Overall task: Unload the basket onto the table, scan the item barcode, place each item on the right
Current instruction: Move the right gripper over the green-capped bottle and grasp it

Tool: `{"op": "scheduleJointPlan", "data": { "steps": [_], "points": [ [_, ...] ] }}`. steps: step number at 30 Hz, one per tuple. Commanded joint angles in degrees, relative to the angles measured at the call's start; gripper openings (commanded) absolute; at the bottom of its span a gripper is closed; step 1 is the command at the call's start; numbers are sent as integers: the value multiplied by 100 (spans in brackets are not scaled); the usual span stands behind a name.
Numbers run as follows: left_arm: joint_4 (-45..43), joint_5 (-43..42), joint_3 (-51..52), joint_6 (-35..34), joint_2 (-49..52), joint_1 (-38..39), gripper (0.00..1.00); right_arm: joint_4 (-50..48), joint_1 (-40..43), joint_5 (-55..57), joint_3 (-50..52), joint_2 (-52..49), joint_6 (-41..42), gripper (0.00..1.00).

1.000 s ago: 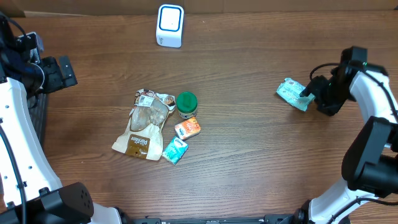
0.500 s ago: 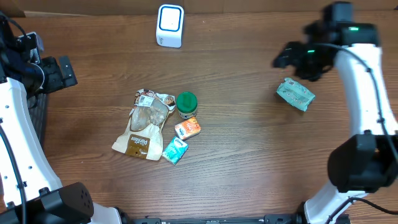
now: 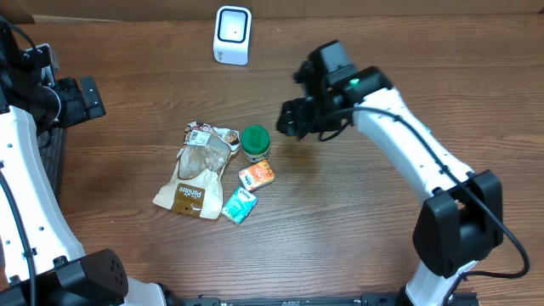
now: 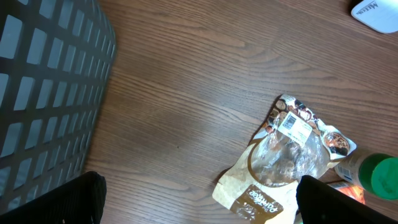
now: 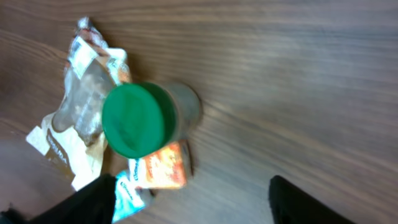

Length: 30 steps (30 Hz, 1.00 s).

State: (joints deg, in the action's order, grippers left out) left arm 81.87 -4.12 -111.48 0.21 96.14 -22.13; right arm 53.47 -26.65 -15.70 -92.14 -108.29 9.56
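Note:
The jar needs to be grabbed from above by its green lid [image 3: 254, 141] [image 5: 137, 118] with my right gripper next, so its labeled body stays uncovered for scanning the barcode.
Several items lie in a cluster at the table's middle left: a tan snack pouch [image 3: 194, 170], a jar with a green lid [image 3: 254, 141], an orange packet [image 3: 256, 175] and a teal packet [image 3: 240, 205]. The white scanner [image 3: 232, 34] stands at the back edge. My right gripper [image 3: 293, 119] hovers just right of the jar, open and empty. In the right wrist view, the gripper [image 5: 196, 205] has the green lid [image 5: 137, 118] and the orange packet [image 5: 163, 167] ahead of it. My left gripper [image 3: 85, 98] hangs open at the far left. In its wrist view, the gripper [image 4: 199, 205] is beside the basket, left of the pouch [image 4: 283, 162].
A black mesh basket [image 4: 43, 93] stands at the left edge, under my left arm. My right arm [image 3: 408, 144] stretches diagonally across the right half of the table. A corner of the scanner [image 4: 376, 9] shows in the left wrist view.
My right gripper has let go of a teal packet at the far right. It has swung left across the table to the green-lidded jar, its jaws widening. The left arm has not moved.

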Motion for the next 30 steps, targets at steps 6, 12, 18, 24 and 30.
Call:
{"op": "scheduleJointPlan", "data": {
  "steps": [6,12,18,24,30],
  "points": [
    [-4,-37,-63,96,-15,17,100,-170,-640,929,-807,-219,-1049,81],
    [-4,-37,-63,96,-15,17,100,-35,-1071,922,-953,-820,-1998,84],
    [-4,-37,-63,96,-15,17,99,-68,-1268,929,-951,-1235,-2188,86],
    [-2,-37,-63,96,-15,17,99,-184,-1266,1121,-951,-1386,-2208,87],
    [-4,-37,-63,96,-15,17,100,-199,-1266,1266,-951,-1508,-2201,87]
  ]
}}
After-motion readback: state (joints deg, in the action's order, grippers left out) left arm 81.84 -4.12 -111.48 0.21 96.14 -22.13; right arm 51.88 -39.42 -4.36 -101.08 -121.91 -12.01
